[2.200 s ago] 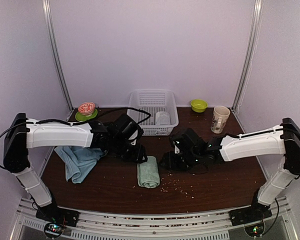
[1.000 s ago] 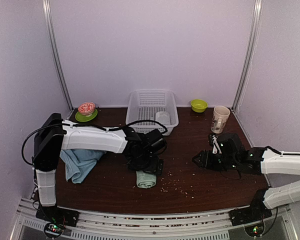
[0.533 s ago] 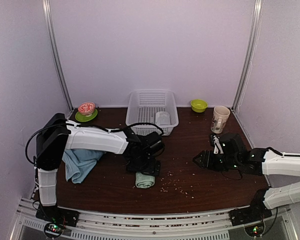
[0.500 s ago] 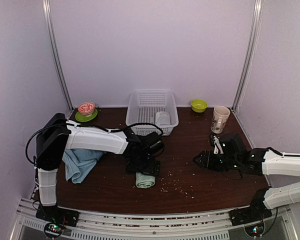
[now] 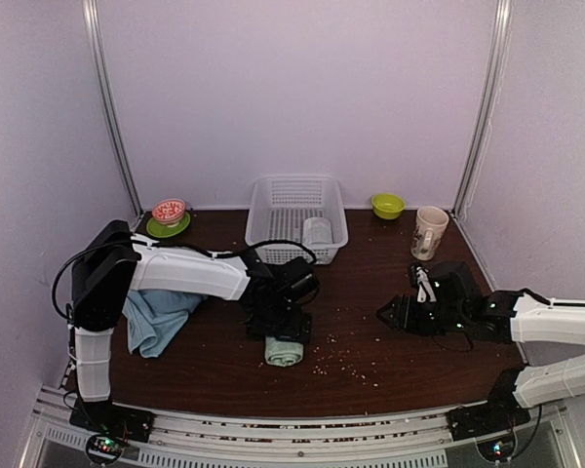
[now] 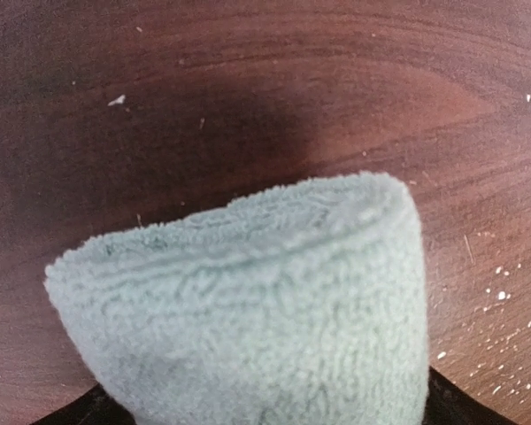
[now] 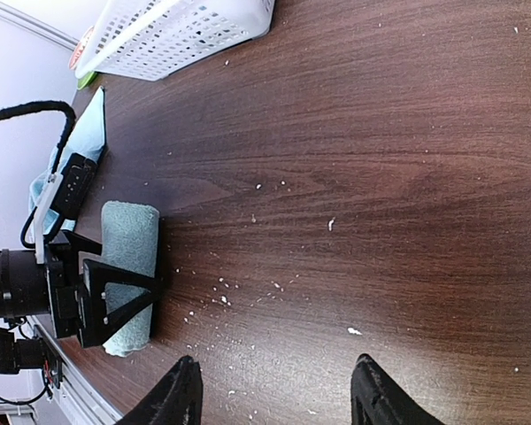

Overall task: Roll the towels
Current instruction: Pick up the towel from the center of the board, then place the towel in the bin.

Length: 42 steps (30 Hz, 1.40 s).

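I should close my left gripper on the roll now, because the fingers go down the pale green roll [image 5: 284, 345] [image 6: 270, 390] to the roll's lower edge.
The pale green towel [image 5: 285, 352] lies rolled up on the dark wooden table, near its front edge. My left gripper [image 5: 281, 329] stands right over it with the jaws wide open on either side of the roll. In the left wrist view the roll [image 6: 248, 310] fills the lower half and only the dark fingers [image 6: 465, 412] peek past its corners. The light blue towel [image 5: 154, 318] lies crumpled at the left. A greyish-white object [image 5: 316, 230] sits in the basket. My right gripper [image 7: 279, 394] hovers open and empty over bare wood to the right of the roll [image 7: 128, 257].
A white lattice basket [image 5: 273, 200] stands at the back centre. A red bowl on a green plate [image 5: 169, 213] is at the back left; a green bowl [image 5: 387, 205] and a mug [image 5: 429, 232] are at the back right. Crumbs [image 5: 343, 361] dot the wood beside the roll.
About two seconds ago the green towel lay longer between both grippers; now it is a short roll under the left gripper, and the right arm has drawn back rightward. Hardly anything moved in the last second.
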Available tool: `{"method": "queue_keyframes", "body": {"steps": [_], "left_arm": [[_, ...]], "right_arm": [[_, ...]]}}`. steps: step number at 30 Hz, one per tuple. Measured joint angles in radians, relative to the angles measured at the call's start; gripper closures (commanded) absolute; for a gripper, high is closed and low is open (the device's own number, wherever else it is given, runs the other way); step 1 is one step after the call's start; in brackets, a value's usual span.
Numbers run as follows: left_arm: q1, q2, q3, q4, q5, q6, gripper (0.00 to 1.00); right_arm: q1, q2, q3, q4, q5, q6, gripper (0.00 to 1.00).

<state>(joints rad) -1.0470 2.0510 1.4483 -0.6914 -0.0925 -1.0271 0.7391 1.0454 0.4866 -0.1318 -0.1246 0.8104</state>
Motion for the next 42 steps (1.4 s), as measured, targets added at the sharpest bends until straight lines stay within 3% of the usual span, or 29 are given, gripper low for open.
{"method": "queue_keyframes", "body": {"steps": [8, 15, 16, 24, 34, 42], "left_arm": [[0.007, 0.002, -0.008, 0.012, 0.018, -0.010, 0.48], [0.010, 0.001, -0.016, 0.037, 0.045, -0.011, 0.97], [0.010, -0.003, -0.016, 0.037, 0.044, -0.015, 1.00], [0.045, -0.045, 0.055, -0.080, -0.002, 0.031, 1.00], [0.180, -0.160, 0.473, -0.231, -0.122, 0.165, 1.00], [0.310, -0.046, 0.720, -0.230, -0.143, 0.289, 1.00]], "right_arm": [[-0.009, -0.028, -0.003, 0.000, -0.007, 0.000, 0.43], [-0.019, -0.059, -0.003, -0.006, -0.009, -0.001, 0.43], [-0.021, -0.060, -0.003, -0.009, -0.009, -0.001, 0.43], [-0.032, -0.064, -0.003, -0.042, -0.010, -0.014, 0.43], [-0.035, -0.116, 0.038, -0.109, -0.007, -0.065, 0.43], [-0.039, -0.113, 0.043, -0.126, -0.006, -0.090, 0.43]]}}
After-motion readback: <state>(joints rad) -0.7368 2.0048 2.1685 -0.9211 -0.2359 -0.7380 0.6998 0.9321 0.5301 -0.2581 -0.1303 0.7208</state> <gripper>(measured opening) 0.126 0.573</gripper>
